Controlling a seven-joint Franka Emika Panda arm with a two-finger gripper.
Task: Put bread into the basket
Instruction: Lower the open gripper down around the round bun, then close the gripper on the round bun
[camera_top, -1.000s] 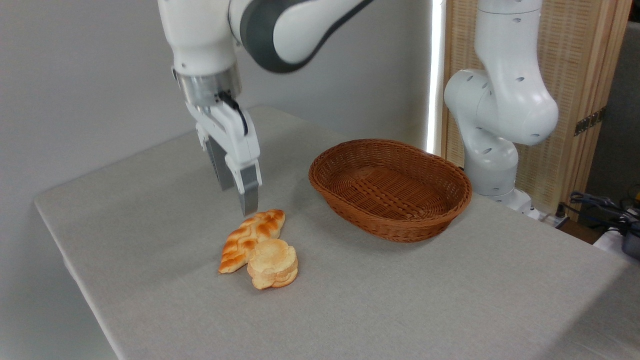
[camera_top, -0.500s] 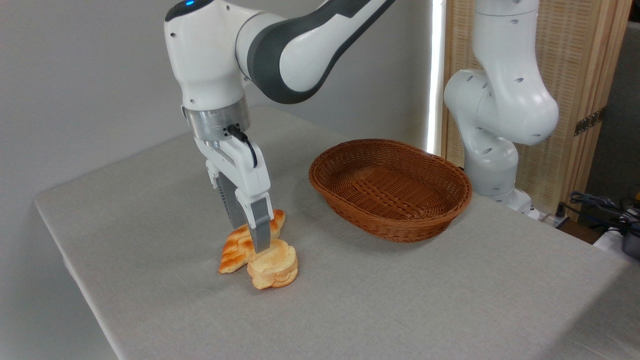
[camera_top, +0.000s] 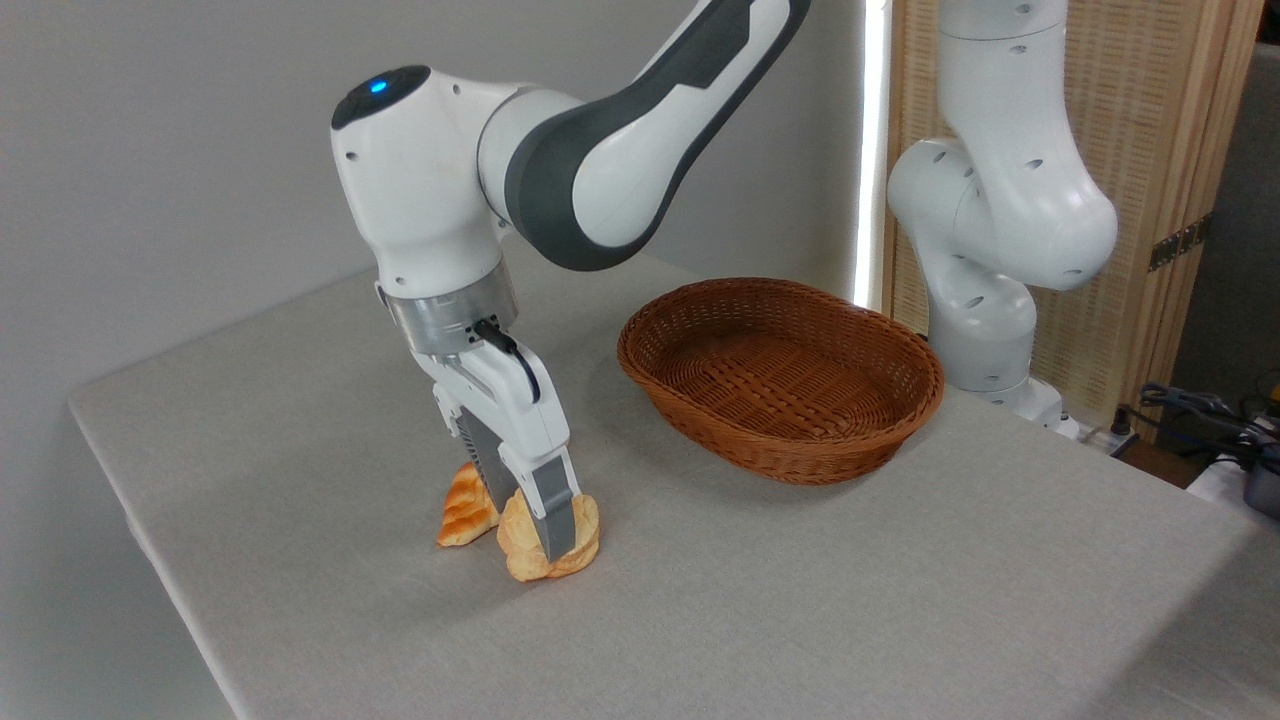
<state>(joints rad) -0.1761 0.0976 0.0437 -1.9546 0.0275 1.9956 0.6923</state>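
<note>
My gripper should next take hold of the rounded sides of the bread (camera_top: 520, 548), so that I can then put it into the basket.
The bread (camera_top: 520, 548), a small pale golden bun, lies on the grey table near the front left. My gripper (camera_top: 530, 525) has come down over it and stands open. One grey finger (camera_top: 555, 510) sits against the bun's near side. The other finger is behind the bun, its tip hidden. Whether the fingers press the bun I cannot tell. The brown wicker basket (camera_top: 790, 455) stands to the right, apart from the bun, with nothing in it.
A braided orange-brown loaf (camera_top: 462, 510) lies just left of the bun, touching it and partly hidden by my gripper. The arm's white base (camera_top: 985, 330) stands behind the basket at the right. The table's front-left edge (camera_top: 150, 540) is close.
My gripper has dropped from above the braided loaf and shifted right and forward. Its fingers now straddle the bun. The bun and the loaf have stayed where they were.
</note>
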